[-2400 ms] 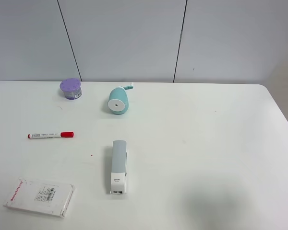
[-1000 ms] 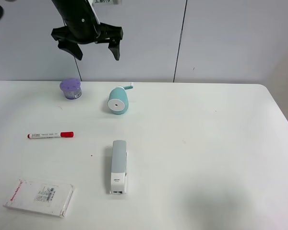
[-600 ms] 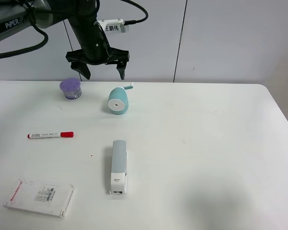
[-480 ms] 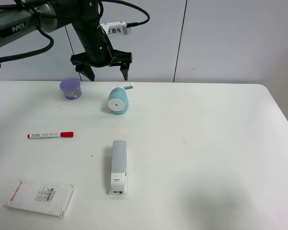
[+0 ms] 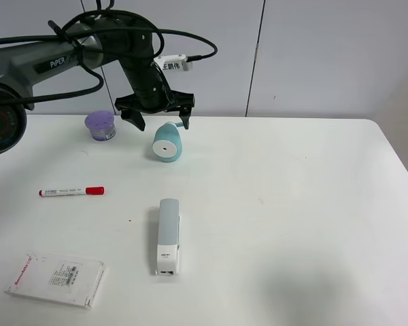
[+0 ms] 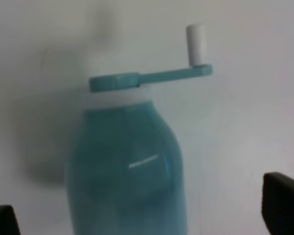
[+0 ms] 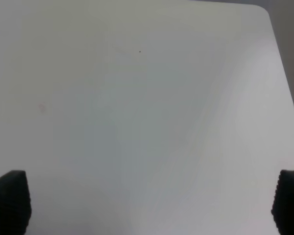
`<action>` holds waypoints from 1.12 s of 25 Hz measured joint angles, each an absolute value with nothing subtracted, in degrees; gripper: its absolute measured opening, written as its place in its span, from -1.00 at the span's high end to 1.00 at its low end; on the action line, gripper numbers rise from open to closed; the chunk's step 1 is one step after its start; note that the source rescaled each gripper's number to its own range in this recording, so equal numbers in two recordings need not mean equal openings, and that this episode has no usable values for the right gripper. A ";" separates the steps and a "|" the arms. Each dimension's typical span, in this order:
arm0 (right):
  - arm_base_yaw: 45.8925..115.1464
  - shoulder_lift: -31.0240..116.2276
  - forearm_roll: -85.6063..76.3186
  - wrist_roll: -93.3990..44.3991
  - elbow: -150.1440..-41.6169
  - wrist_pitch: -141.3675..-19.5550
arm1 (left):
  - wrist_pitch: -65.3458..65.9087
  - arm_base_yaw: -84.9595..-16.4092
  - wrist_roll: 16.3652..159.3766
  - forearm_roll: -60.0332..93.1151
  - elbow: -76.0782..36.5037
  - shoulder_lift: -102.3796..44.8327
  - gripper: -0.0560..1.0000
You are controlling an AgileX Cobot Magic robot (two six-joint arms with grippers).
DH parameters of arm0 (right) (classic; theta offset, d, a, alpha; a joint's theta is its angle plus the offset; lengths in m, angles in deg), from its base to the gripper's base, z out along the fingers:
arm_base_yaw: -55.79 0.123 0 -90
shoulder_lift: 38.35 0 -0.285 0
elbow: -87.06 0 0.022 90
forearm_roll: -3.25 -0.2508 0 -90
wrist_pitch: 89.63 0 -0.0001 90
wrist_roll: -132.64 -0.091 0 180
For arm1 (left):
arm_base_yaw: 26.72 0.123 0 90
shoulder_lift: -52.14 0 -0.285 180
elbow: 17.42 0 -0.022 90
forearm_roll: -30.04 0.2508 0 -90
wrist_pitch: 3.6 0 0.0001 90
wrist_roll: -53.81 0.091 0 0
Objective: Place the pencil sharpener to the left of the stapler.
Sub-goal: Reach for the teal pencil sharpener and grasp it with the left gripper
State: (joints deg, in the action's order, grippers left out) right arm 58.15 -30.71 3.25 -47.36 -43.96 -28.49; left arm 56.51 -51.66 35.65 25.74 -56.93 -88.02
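Observation:
Next, my left gripper grabs the pencil sharpener by its rounded teal body to set it down beside the stapler.
The teal pencil sharpener lies on its side at the back of the table, white round face toward the front and crank at its far end. In the left wrist view the pencil sharpener fills the middle, its crank handle pointing away. My left gripper hangs open just above its rear end, one fingertip on each side, not touching. The stapler, grey over white, lies lengthwise nearer the front. My right gripper is open over bare table and is out of the exterior view.
A short purple pot stands left of the sharpener. A red-capped marker lies at the left. A flat white packet with red print sits at the front left. The table's right edge curves at the back corner.
The left arm has come down from high up and moved right, bringing its open gripper over the sharpener's rear end. Nothing on the table has moved.

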 joint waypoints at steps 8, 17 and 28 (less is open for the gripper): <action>58.15 -30.71 3.25 -47.36 -43.96 -28.49 | 53.01 -51.96 36.91 25.86 -56.94 -92.62 -1.00; 58.15 -30.71 3.25 -47.36 -43.96 -28.49 | 51.38 -51.98 37.63 25.86 -56.98 -95.67 -1.00; 58.15 -30.71 3.25 -47.36 -43.96 -28.49 | 51.02 -51.98 41.61 26.44 -56.98 -95.74 0.84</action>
State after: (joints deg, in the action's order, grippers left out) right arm 58.15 -30.71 3.25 -47.36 -43.96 -28.49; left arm 51.02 -51.98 41.61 26.44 -56.98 -95.74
